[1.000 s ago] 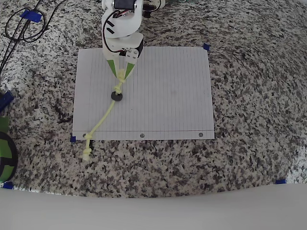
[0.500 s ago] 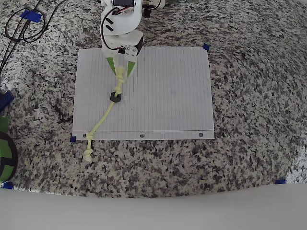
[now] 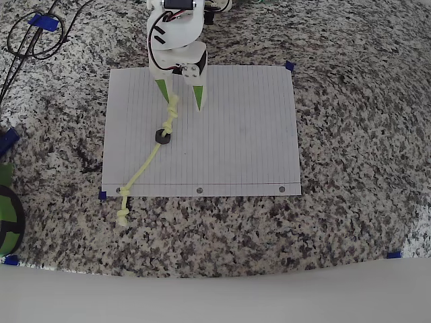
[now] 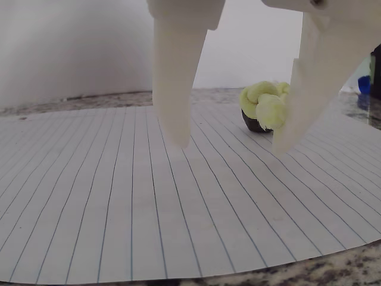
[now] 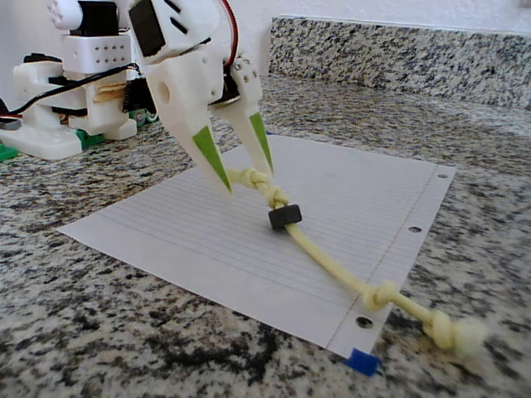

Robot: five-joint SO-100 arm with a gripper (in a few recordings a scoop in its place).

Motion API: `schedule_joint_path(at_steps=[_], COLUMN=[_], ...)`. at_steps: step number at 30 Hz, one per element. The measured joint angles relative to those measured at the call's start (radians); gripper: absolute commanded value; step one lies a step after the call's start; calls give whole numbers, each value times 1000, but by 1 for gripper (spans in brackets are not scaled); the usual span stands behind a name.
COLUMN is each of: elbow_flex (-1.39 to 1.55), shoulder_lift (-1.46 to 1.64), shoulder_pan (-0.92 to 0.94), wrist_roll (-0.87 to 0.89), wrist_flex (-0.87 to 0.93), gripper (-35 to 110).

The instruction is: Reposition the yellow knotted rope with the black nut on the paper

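The rope needs to be repositioned with the yellow rope's black nut on the paper, so my gripper will next grab its knotted end beside the nut.
The paper lies flat on the granite counter. The yellow knotted rope runs diagonally from a knot near the paper's upper left down past its lower left corner, where the end knots rest on the granite. The black nut sits on the rope just below the upper knot. My gripper is open over that upper knot, which lies close to the left finger in the overhead view. In the wrist view the gripper holds nothing, and the knot and nut sit beside the right finger. The fixed view shows the gripper, rope and nut.
Dark cables loop at the counter's top left. A green and black object sits at the left edge. Blue tape bits mark the paper's corners. The arm's base stands behind the paper.
The gripper has opened and let go of the rope's upper knot, and shifted slightly right. The rope and nut stay about where they lay half a second ago.
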Motion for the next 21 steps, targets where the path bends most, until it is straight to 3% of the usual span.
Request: schedule_joint_path(at_steps=[9,21], elbow_flex=[-48,-115], shoulder_lift=[15,-135], shoulder_pan=[29,29], wrist_roll=[-155,-158], wrist_flex=[-104,-121], gripper=[51,50])
